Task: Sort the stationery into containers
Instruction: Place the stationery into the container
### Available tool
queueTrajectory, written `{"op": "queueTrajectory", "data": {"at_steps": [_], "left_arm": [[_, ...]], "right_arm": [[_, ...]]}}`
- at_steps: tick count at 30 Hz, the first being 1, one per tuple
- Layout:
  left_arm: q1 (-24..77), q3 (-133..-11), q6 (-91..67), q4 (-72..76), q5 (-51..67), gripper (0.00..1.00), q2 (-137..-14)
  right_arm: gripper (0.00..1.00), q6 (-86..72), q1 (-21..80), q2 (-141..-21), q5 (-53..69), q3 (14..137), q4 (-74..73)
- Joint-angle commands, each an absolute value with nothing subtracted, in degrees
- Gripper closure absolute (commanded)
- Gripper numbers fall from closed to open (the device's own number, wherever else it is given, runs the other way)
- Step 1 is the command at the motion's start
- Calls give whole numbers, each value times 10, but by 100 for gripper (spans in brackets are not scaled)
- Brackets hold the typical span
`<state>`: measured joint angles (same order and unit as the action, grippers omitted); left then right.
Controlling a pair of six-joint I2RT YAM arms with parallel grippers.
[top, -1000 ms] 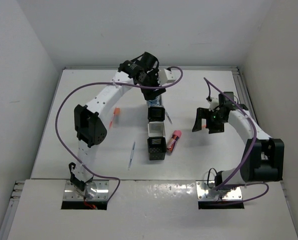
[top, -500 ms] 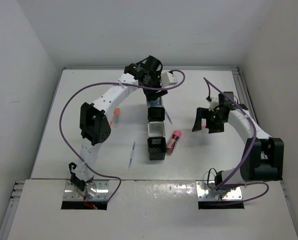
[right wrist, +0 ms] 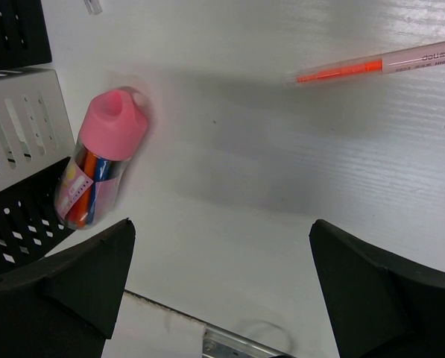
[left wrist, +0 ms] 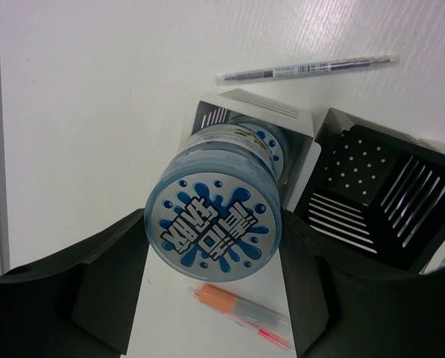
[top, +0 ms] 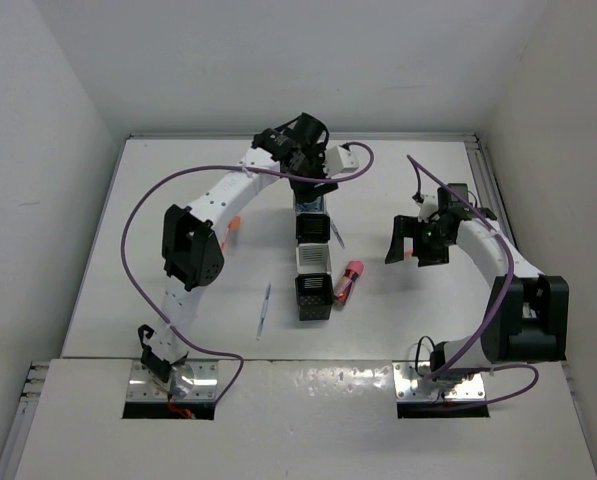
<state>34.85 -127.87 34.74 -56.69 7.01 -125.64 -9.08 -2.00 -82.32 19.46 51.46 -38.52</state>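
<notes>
The tilted blue-and-white jar has its lower end in the white end cup, so it is now time for my left gripper to open.
My left gripper (top: pixel 309 188) hangs over the far end of the container row (top: pixel 314 258). It is shut on a blue-and-white jar (left wrist: pixel 213 227), which sits tilted on top of a second jar inside the white end cup (left wrist: pixel 300 130). A black mesh cup (left wrist: pixel 371 190) stands beside it. A thin grey pen (left wrist: pixel 304 68) lies beyond the cups. My right gripper (top: pixel 418 245) is open and empty (right wrist: pixel 222 287). The pink-capped bottle (right wrist: pixel 103 156) lies next to the cups (top: pixel 350 281).
A clear pen with an orange core (right wrist: pixel 386 63) lies on the table by my right gripper. Another thin pen (top: pixel 264 310) lies left of the row's near end. An orange-capped stick (top: pixel 230 232) lies left of the row. The table's far edge (top: pixel 398 137) runs behind my left gripper.
My left gripper has shifted slightly right and settled over the far end cup with the jar. The right arm has not moved.
</notes>
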Motion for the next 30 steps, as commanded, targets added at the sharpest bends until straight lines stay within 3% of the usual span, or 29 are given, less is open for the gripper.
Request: {"op": "queueTrajectory", "data": {"at_steps": [1,2,6,9,30], "left_arm": [[357,-1299,356,-541,67,51,-1259],[358,-1299,356,-539,66,42,-1259],[361,-1307,352,-532,52,28,-1253],[363,-1327,351,-532,42,9,-1249],[363,-1275,345,-530,62,12,-1200]], "right_arm": [[1,-86,-16,-810,187,525,-380],[2,-86,-16,-809,187,525,-380],[1,-85,-16,-807,184,528,-384],[1,-87,-16,-804,183,531,-387],[1,-86,-16,-790,181,527,-392]]}}
